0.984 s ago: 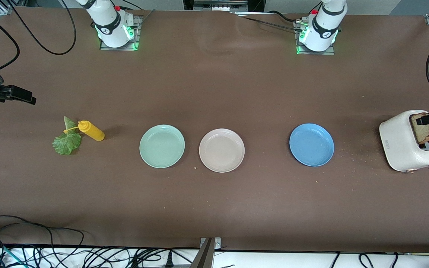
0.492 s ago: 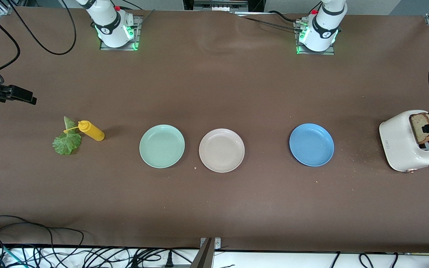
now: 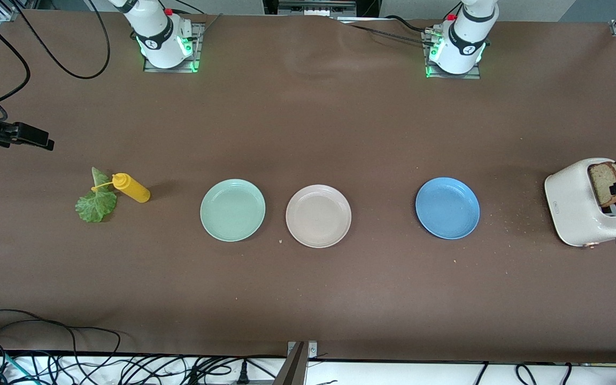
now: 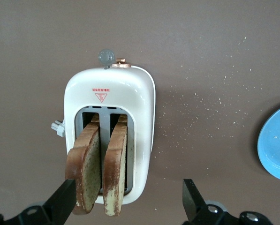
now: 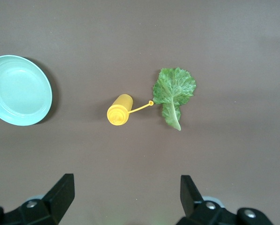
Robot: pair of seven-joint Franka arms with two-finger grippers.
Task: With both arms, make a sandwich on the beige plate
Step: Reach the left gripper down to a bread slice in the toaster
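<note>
The bottom of the bread slice nearer the blue plate is hidden by the toaster slot, so the left gripper should pinch that slice by its exposed upper part.
The beige plate lies bare mid-table, between a mint-green plate and a blue plate. Two brown bread slices stand upright in the slots of a white toaster at the left arm's end. My left gripper hangs open over the toaster. One finger is beside the outer slice, and the second slice is between the fingers. A green lettuce leaf lies at the right arm's end. My right gripper is open over bare table beside the leaf, holding nothing.
A yellow squeeze bottle lies on its side, its nozzle touching the lettuce. Crumbs dot the brown table between the toaster and the blue plate. Cables run along the table edge nearest the front camera.
The left gripper has shifted over the toaster, from the slices' tops toward the toaster's end nearer the front camera. The right gripper has hardly moved.
</note>
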